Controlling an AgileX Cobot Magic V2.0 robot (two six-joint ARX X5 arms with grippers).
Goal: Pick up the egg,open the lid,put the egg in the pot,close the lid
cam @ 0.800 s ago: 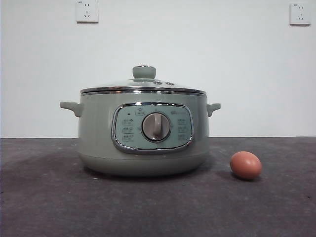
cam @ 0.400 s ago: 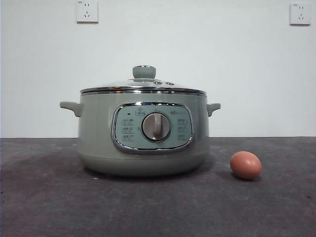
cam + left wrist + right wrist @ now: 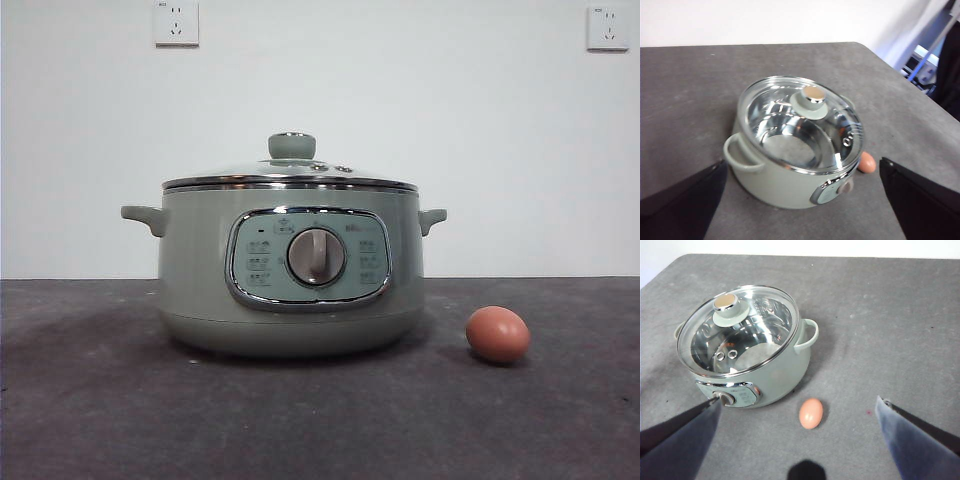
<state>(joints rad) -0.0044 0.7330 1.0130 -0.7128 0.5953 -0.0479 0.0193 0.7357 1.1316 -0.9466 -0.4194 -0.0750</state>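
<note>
Next, my left gripper grabs the glass lid by its knob (image 3: 292, 146) to open the pot for the egg (image 3: 497, 334).
The sage-green pot (image 3: 290, 270) stands on the dark table with its glass lid (image 3: 290, 172) closed on it, knob (image 3: 292, 146) on top. The reddish-brown egg (image 3: 497, 334) lies on the table just right of the pot. The left wrist view shows the pot (image 3: 790, 180), lid (image 3: 800, 120) and egg (image 3: 867, 162) from above; my left gripper (image 3: 802, 200) is open and high over them. The right wrist view shows the pot (image 3: 775, 375), lid (image 3: 737, 327) and egg (image 3: 811, 413); my right gripper (image 3: 797, 432) is open, high above the egg.
The grey table (image 3: 100, 420) runs to a white wall with two sockets (image 3: 176, 22). In the left wrist view the table's edge (image 3: 900, 75) lies beyond the pot, with clutter past it.
</note>
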